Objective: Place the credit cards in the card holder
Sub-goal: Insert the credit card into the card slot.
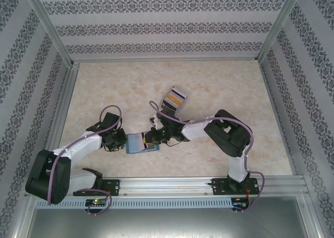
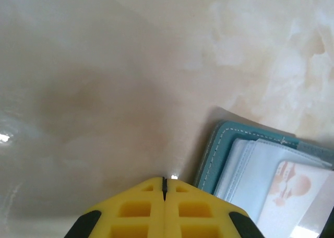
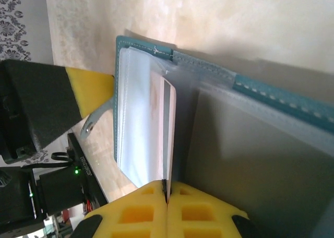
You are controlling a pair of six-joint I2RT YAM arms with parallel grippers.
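The card's printed side is under the clear pocket page with only its striped side free, so the card would stay. It is now time to open my right gripper.
The card holder [image 1: 136, 143] lies open on the table between the two grippers, teal with pale blue-grey pocket pages [image 2: 250, 165]. My right gripper [image 3: 167, 185] is shut on a pale credit card [image 3: 168, 123] with a grey stripe, held edge-on with its far end among the pages. The same teal cover [image 3: 271, 94] runs along the top of the right wrist view. My left gripper [image 2: 164, 180] is shut with nothing between its yellow fingers, its tip on the table at the holder's left edge. From above, the left gripper [image 1: 121, 140] and right gripper [image 1: 155, 138] flank the holder.
A clear box of upright cards [image 1: 175, 98] stands just behind the right gripper. The table [image 1: 219, 86] is pale marble, enclosed by patterned walls and metal rails. The left arm's black body [image 3: 36, 107] sits close to the holder's left side.
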